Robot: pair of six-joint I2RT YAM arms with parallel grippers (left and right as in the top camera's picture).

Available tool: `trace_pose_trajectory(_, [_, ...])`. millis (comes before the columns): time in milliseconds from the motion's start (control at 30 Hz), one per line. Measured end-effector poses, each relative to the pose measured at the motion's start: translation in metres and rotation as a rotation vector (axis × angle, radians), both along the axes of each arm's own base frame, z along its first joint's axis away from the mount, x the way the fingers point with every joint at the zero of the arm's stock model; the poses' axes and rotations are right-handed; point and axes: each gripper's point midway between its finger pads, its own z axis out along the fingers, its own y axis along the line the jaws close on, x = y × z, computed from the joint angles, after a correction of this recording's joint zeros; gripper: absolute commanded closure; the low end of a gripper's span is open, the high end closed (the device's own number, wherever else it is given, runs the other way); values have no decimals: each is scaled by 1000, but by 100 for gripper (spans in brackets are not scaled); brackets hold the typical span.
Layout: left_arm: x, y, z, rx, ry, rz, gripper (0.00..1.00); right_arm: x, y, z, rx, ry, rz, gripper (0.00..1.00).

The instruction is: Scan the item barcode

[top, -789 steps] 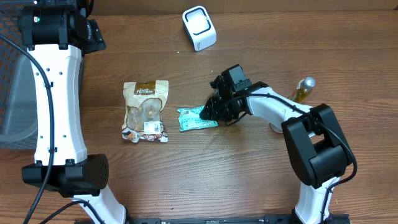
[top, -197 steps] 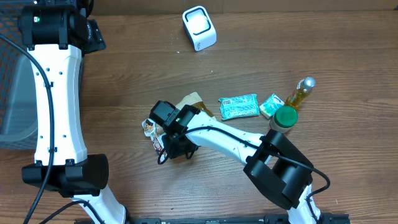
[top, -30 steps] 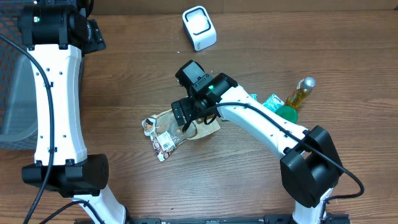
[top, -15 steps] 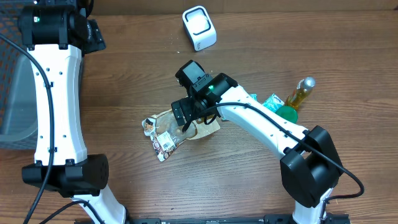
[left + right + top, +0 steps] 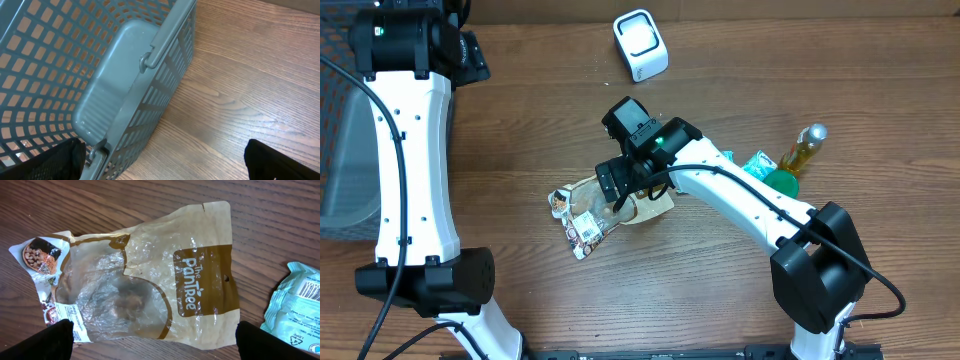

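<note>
The left gripper grabs the snack bag's food-picture end [image 5: 560,204] next, beside the white label [image 5: 586,229]. This leaves the bag's barcode uncovered to scan.
The item, a tan and clear Pantree snack bag [image 5: 582,212] [image 5: 150,275], lies flat and crumpled on the table, its white label [image 5: 586,229] at the lower left end. My right gripper [image 5: 618,188] [image 5: 165,347] hangs open just above the bag's upper end with nothing between its fingers [image 5: 55,340]. The white barcode scanner [image 5: 640,45] stands at the table's back. High over the table's left edge, my left gripper [image 5: 162,167] stands open and holds nothing.
A grey mesh basket [image 5: 75,65] [image 5: 335,120] sits at the left edge. At the right stand a teal packet [image 5: 757,163] [image 5: 295,312], a green-lidded jar [image 5: 782,183] and a yellow bottle [image 5: 807,143].
Nothing has moved in the last second. Since the older frames, the snack bag has been shifted right and turned, and the teal packet now lies by the jar.
</note>
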Motion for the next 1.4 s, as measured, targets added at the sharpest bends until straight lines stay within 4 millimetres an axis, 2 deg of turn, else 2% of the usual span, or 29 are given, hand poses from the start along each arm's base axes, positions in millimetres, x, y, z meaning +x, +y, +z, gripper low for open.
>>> trace_pose_trajectory(200, [6,-5,0,-29,-26,-16,0,1,1,1,4,-5,0,0])
trace_pose_trajectory(400, [11,-30,-9,-170,-24,-90,0,1,1,1,4,-5,-1,0])
trace_pose_trajectory(667, [-21,-91,-32,-504,130,-216,1,2,1,1,6,-6,-1,0])
trace_pose_trajectory(767, [-32,-107,-35,-584,176,-240,0,5,4,2,20,-20,-2,0])
trace_pose_trajectory(900, [-36,-123,-38,-625,203,-276,0,4,4,2,22,-13,-4,0])
trace_pose_trajectory(1067, [-46,-137,-65,-618,309,-281,1,0,-1,1,60,57,-23,0])
trace_pose_trajectory(1200, [-57,-140,-93,-592,406,-255,0,10,-19,2,101,115,-81,0])
trace_pose_trajectory(1300, [-57,-140,-108,-586,431,-242,0,20,-34,2,120,133,-128,0])
trace_pose_trajectory(1333, [-57,-140,-111,-584,434,-238,19,23,-38,2,124,134,-142,0])
trace_pose_trajectory(1367, [-56,-139,-114,-582,433,-230,54,26,-42,3,128,136,-154,1])
trace_pose_trajectory(1400, [-53,-138,-116,-575,425,-232,76,29,-45,3,130,137,-164,1])
